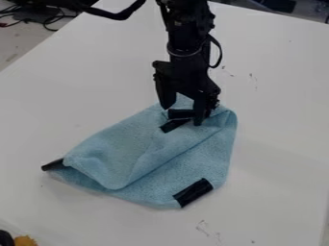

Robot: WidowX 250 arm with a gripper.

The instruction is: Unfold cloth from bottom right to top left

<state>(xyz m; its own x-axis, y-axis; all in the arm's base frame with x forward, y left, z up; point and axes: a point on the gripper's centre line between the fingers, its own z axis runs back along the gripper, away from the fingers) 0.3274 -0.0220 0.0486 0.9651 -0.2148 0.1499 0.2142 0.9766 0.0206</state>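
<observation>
My gripper needs to grab the cloth next by its folded-over corner with the black patch, to unfold the cloth across the white table.
The black gripper (183,116) hangs down over the top part of the light blue cloth (135,144), its two fingers apart on either side of a black patch (181,114). Whether the tips touch the fabric I cannot tell. The cloth lies partly folded, with a loose flap across its left and middle and a diagonal fold edge running up to the right. Just below the gripper is another short black strip (173,126). A black patch (193,192) marks the bottom right corner, and a black end (53,165) sticks out at the left corner.
The white table (276,144) surrounds the cloth on all sides. A small orange object (25,240) with something dark beside it sits at the bottom left edge. Black cables (48,20) lie beyond the table at the upper left.
</observation>
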